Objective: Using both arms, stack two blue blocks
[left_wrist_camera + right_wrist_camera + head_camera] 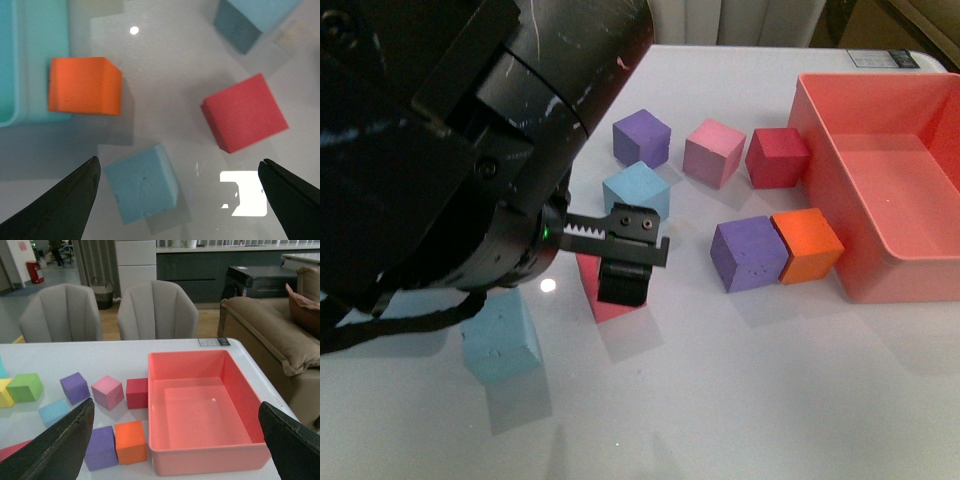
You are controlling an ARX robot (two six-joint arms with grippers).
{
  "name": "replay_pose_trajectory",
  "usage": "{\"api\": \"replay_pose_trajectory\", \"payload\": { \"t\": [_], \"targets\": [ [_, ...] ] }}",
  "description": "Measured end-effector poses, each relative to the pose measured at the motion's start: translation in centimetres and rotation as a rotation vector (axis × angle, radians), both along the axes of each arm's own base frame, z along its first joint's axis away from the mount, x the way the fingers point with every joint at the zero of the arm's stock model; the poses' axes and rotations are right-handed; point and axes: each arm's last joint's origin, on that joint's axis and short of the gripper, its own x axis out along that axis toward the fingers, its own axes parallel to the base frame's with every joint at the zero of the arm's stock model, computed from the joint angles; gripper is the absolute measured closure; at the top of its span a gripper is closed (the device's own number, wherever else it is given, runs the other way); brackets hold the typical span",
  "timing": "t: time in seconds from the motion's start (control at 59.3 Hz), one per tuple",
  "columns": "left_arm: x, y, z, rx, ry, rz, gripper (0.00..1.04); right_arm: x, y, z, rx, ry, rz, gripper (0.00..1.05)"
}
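Observation:
My left gripper grabs the nearer blue block by its opposite sides next, to stack it onto the other blue block.
One blue block lies near the table's front left, and a second blue block lies further back, towards the middle. My left gripper hangs open above the table, over a red block in the front view. In the left wrist view its jaws frame the nearer blue block, which lies flat nearer one finger and is not touched. The other blue block shows at that view's edge. My right gripper is open and empty, high above the table; it is out of the front view. A blue block shows far below it.
A salmon bin stands at the right. Beside it lie an orange block, two purple blocks, a pink block and a dark red block. A turquoise bin and another orange block are in the left wrist view.

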Motion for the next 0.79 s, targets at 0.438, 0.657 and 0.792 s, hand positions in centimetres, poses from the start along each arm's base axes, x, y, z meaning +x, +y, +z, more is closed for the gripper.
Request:
{"api": "replay_pose_trajectory", "payload": {
  "t": [0.438,0.657,0.792],
  "targets": [
    [1.5,2.0,-2.8,0.059,0.131,0.174,0.09,0.0,0.0,0.0,0.0,0.0,0.0,0.09],
    [1.8,1.8,-4.2,0.072,0.168,0.201,0.09,0.0,0.0,0.0,0.0,0.0,0.0,0.09],
    [1.9,1.8,-5.1,0.085,0.19,0.207,0.09,0.0,0.0,0.0,0.0,0.0,0.0,0.09]
  ]
}}
